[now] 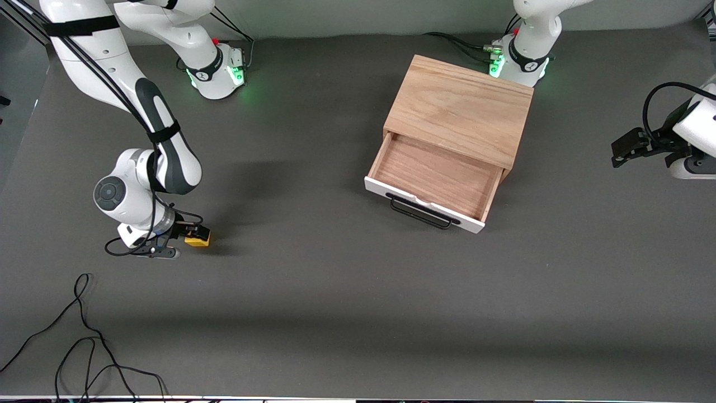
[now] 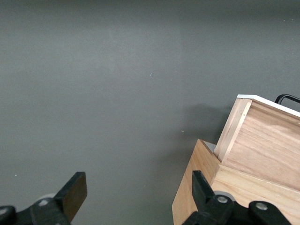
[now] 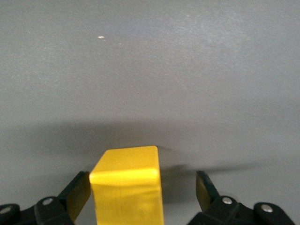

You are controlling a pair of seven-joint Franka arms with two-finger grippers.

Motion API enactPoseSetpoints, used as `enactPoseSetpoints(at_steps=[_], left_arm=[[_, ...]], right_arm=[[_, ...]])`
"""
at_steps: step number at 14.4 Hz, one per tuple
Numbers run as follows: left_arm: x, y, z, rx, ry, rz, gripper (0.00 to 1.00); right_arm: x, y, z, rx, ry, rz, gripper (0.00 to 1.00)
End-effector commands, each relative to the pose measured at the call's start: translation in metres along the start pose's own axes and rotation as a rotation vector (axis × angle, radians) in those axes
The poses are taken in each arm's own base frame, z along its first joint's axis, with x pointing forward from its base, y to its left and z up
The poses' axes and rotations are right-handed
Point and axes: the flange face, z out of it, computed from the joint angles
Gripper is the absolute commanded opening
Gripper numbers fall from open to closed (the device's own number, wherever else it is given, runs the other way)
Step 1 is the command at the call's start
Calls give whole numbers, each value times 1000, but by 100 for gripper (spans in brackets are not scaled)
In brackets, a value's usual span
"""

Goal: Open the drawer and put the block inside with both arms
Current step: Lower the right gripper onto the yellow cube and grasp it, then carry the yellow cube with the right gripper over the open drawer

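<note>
My right gripper's fingers are low at the grey table on either side of the yellow block. They would hold the block if I closed now, so I will close.
The drawer (image 1: 436, 174) stands pulled out of the light-wood box (image 1: 461, 106), with its brown interior empty and its white front panel and black wire handle (image 1: 419, 214) facing the front camera. The yellow block (image 1: 197, 239) sits on the grey table toward the right arm's end. My right gripper (image 1: 187, 236) is low at the block, open, with a finger on each side of it. In the right wrist view the block (image 3: 126, 187) sits between the fingers (image 3: 77, 194), with a gap on one side. My left gripper (image 1: 618, 152) is open, empty, and waits beside the box.
The left wrist view shows the box's corner (image 2: 197, 187) and the drawer's side wall (image 2: 262, 145) close to the left gripper (image 2: 139, 193). Loose black cables (image 1: 84, 336) lie on the table near the front camera at the right arm's end.
</note>
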Motion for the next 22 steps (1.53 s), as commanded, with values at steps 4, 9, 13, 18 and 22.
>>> enactPoseSetpoints(at_steps=[4,9,13,18,22], left_arm=[[-3,4,-11,-23,35,25,100],[15,0,-13,-19,41,11,100],[16,7,-13,-18,41,17,100],[14,12,-12,-14,32,35,100],[13,13,-12,-8,29,49,100]], right_arm=[[0,-6,-3,20,20,-34,0],[38,-64,-114,195,-79,15,0],[60,-170,-274,229,-148,126,0],[-27,-357,-371,178,-66,193,0],[-73,-491,-320,197,-13,272,0]])
